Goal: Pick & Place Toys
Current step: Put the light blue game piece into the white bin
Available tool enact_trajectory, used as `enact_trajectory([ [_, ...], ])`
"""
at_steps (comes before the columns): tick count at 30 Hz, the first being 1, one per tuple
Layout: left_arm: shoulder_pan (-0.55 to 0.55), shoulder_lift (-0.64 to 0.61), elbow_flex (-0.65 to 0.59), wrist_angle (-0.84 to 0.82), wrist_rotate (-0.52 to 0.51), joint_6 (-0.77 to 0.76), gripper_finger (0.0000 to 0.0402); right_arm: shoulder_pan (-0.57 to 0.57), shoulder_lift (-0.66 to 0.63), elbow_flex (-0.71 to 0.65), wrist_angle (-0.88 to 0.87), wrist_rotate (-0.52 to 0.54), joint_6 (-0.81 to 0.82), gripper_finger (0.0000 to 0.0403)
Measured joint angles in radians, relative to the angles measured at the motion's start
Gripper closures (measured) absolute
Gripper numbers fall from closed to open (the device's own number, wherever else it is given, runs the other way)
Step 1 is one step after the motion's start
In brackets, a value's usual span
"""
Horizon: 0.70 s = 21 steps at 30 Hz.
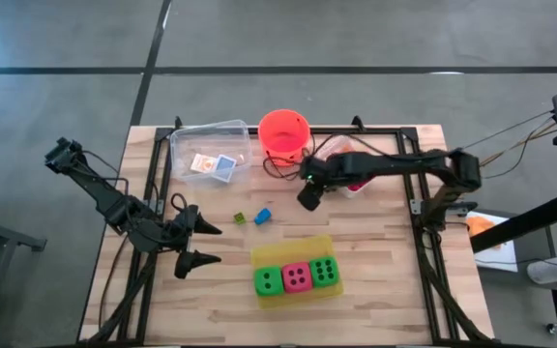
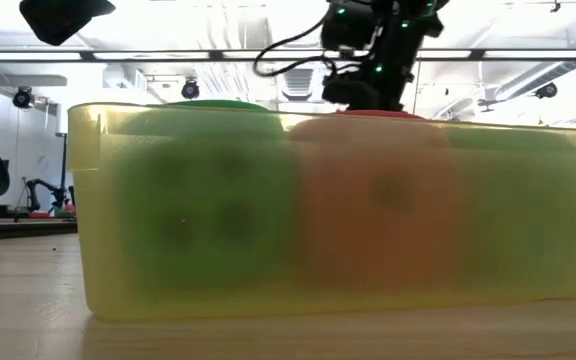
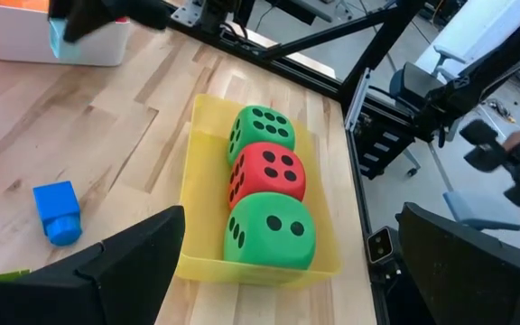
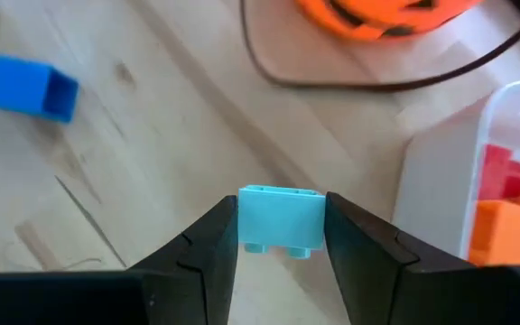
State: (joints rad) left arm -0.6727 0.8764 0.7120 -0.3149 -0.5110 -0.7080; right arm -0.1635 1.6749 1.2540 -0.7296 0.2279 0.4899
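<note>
The light blue brick is above bare wood in the right wrist view. My right gripper should keep holding the brick and move about 13 cm across, over the white tub, and about 5 cm down before it lets go.
Three foam dice, green (image 1: 268, 281), pink (image 1: 297, 277) and green (image 1: 324, 272), sit in a row in the flat yellow tray (image 1: 323, 243) near the table's front. A blue brick (image 1: 262, 216) and a small green piece (image 1: 241, 218) lie on the bare wood behind the tray. Two cards (image 1: 213, 165) lie in a clear tub (image 1: 187, 138). My right gripper (image 1: 307, 201) hangs over the table's middle, just in front of the orange bucket (image 1: 283, 130), shut on a light blue brick (image 4: 281, 219). My left gripper (image 1: 216, 244) stands open at the left, pointing at the tray. My right gripper pinches the light blue brick by its two end faces (image 4: 246, 217) between its two fingers. The fingers (image 4: 208, 248) slant steeply down from above. The brick is lifted clear of the wood, held level across the gap.
A white tub (image 4: 441, 171) holding red and orange bricks (image 4: 504, 194) stands right of the bucket, under the right arm. The bucket's dark handle (image 4: 350, 81) curves over the wood in front of it. Bare wood lies between the tray and the tubs.
</note>
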Motion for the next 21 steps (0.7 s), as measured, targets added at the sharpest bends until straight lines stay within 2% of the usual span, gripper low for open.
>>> enact_trajectory([
  [10, 0.0, 0.0, 0.0, 0.0, 0.0, 0.0, 0.0007, -0.173, -0.19, -0.152, 0.141, 0.001, -0.042, 0.0255],
  [18, 0.0, 0.0, 0.0, 0.0, 0.0, 0.0, 0.0007, -0.352, -0.185, -0.228, 0.211, -0.001, -0.069, 0.0255],
  [21, 0.0, 0.0, 0.0, 0.0, 0.0, 0.0, 0.0007, -0.401, -0.185, -0.253, 0.285, -0.064, -0.09, 0.0255],
])
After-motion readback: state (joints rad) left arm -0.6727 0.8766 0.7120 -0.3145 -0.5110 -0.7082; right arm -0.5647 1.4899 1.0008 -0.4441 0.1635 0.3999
